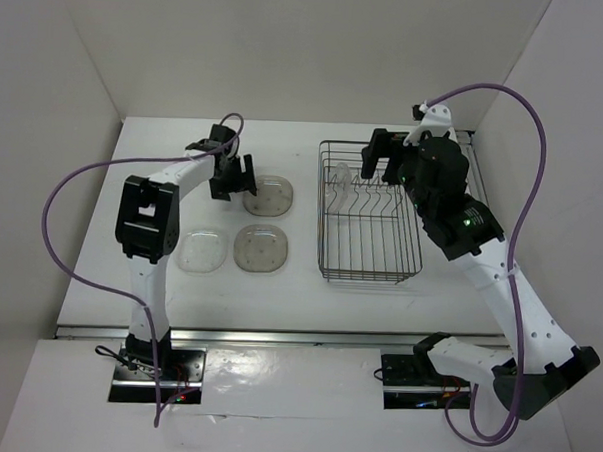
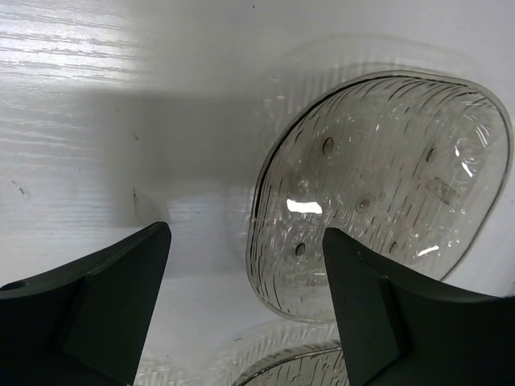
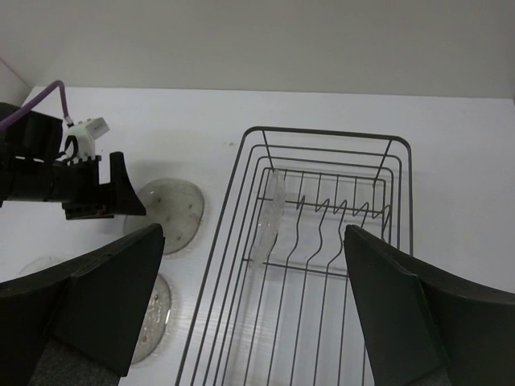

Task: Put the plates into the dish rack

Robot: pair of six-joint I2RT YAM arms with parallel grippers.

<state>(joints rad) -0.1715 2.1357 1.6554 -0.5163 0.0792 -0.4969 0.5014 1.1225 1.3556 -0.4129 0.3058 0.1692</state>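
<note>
My left gripper should close on the far greyish plate: the low fingers straddle its rim, one over the tabletop.
The dark wire dish rack stands right of centre, and one clear plate stands on edge in its far-left tines. It also shows in the right wrist view. Three plates lie flat on the table: a greyish one, a greyish-tan one and a clear one. My left gripper is open and empty, low at the left edge of the far greyish plate. My right gripper is open and empty, above the rack's far end.
White walls close in the table at the back and on both sides. A purple cable loops over each arm. The rack's wire tines stand in a row right of the standing plate. The right arm hangs over the rack's right side.
</note>
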